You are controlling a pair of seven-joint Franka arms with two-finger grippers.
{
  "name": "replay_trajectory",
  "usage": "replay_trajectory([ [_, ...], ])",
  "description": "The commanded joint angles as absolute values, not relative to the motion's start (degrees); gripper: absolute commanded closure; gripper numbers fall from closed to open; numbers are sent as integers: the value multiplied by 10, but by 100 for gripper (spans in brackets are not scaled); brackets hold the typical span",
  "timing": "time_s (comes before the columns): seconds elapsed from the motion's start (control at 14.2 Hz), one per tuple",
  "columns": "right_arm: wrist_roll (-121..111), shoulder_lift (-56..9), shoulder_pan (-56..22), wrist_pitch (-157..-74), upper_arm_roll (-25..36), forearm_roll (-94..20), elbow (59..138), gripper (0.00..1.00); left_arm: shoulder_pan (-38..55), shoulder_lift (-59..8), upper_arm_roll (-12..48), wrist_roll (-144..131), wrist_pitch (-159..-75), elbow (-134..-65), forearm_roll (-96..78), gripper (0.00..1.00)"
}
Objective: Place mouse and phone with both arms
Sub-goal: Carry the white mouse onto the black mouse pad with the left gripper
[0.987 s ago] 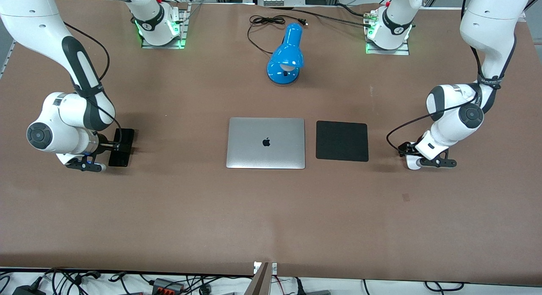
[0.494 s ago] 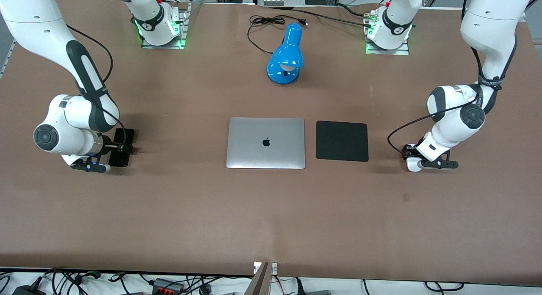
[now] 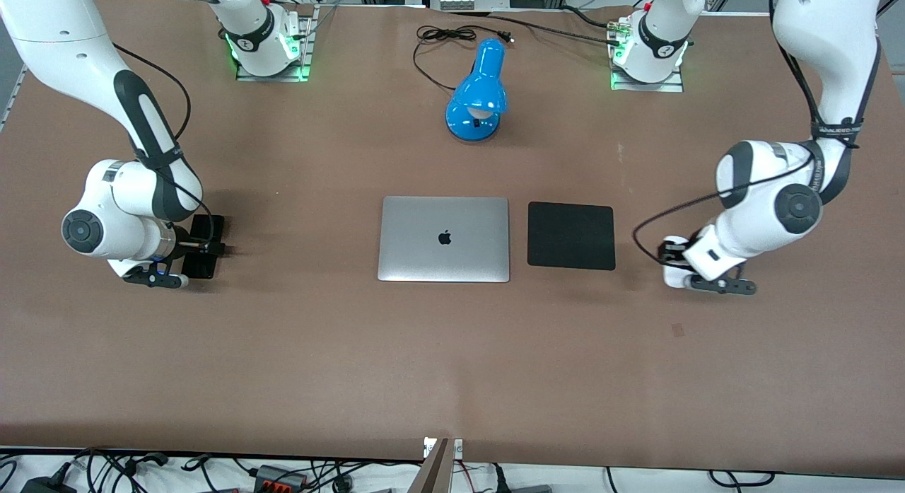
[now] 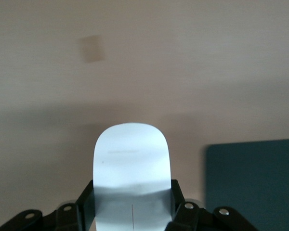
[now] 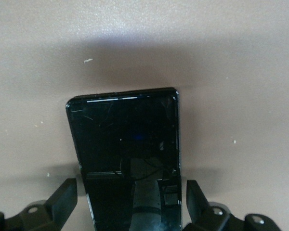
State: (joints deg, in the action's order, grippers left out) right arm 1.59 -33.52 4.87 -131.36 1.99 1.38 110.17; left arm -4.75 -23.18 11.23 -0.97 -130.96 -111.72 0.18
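Note:
The right gripper picks up the black phone by its long side edges next, to place the phone beside the silver laptop [image 3: 443,238].
The white mouse [image 4: 132,159] is clamped between the fingers of my left gripper [image 3: 677,265], just off the edge of the black mouse pad [image 3: 571,235] toward the left arm's end of the table. The pad also shows beside the mouse in the left wrist view [image 4: 255,183]. The black phone [image 3: 214,225] lies flat on the table toward the right arm's end. My right gripper [image 3: 200,247] is low over it and open. In the right wrist view the phone [image 5: 125,139] lies between the fingers [image 5: 62,198] with a gap on each side.
A closed silver laptop [image 3: 444,239] lies at the table's middle, next to the mouse pad. A blue desk lamp [image 3: 477,93] with a black cable [image 3: 442,37] stands farther from the front camera. Brown table stretches nearer to the camera.
My left gripper has moved toward the mouse pad with the mouse in it. My right gripper has shifted a little toward the laptop over the phone; the phone has not moved.

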Motion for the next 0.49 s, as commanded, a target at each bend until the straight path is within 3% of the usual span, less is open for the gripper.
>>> replay_trajectory([
  [0.0,16,-334,51,-1317,17,15,1107,0,-46,-241,166,-68,-1310,-1132,10,52],
  [0.07,16,-334,52,-1317,17,15,1107,0,-39,-245,179,-96,-1324,-1143,10,52],
  [0.28,21,-333,53,-1314,17,15,1107,44,10,-253,184,-155,-1359,-1161,10,52],
  [0.42,20,-331,52,-1313,17,15,1107,58,18,-262,184,-156,-1424,-1198,11,52],
])
